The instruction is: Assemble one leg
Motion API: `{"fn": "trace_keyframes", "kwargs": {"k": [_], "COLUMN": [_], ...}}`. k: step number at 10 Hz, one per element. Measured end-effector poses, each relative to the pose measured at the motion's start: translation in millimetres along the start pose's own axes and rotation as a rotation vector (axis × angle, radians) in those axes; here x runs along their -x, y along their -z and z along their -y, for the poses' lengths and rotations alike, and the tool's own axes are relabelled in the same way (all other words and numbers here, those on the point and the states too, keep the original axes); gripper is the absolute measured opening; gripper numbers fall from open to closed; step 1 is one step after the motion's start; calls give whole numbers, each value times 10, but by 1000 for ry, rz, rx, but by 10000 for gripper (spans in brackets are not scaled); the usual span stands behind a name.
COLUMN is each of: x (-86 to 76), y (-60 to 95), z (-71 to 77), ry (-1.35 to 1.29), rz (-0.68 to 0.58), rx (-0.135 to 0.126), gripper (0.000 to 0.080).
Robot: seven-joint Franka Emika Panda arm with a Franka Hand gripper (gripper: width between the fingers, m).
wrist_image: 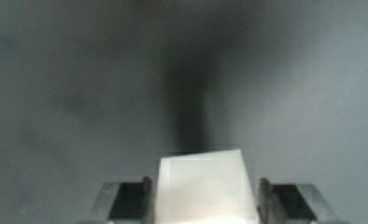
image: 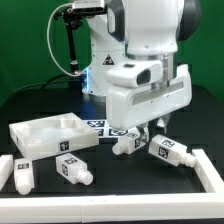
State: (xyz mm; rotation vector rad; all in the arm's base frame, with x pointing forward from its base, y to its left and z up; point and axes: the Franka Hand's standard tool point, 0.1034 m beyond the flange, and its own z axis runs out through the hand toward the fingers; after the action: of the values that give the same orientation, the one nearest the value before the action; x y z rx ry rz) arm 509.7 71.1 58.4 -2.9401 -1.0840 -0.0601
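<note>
My gripper should keep the white leg between its fingers for now: it hangs above the dark table in the wrist view. I should move it about 15 cm back toward my base and lower it about 4 cm first, then let go of the leg.
In the wrist view a white square-section leg sits between my two fingers, and the jaws are closed against its sides. In the exterior view my gripper is low over the dark table, right of the tray, with this leg under it, tilted, its peg end toward the exterior view's right. I cannot tell whether it touches the table. Another leg lies just to the exterior view's left. Two more legs lie near the front left.
The big white square tray-like piece lies at the exterior view's left. The marker board lies behind the gripper by the robot base. White rails border the table at the front and the right.
</note>
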Motion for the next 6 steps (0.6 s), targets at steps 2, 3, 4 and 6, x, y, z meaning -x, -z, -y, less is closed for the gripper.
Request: {"fn": "trace_keyframes", "kwargs": {"k": [2, 3, 4, 6], "x": [11, 9, 19, 392], "y": [-30, -28, -30, -77], "z": [3, 2, 29, 449], "ry": [7, 7, -30, -161], "rz": [2, 2, -6, 16], "rx": [-2, -2, 1, -11], "gripper": [278, 278, 278, 279]}}
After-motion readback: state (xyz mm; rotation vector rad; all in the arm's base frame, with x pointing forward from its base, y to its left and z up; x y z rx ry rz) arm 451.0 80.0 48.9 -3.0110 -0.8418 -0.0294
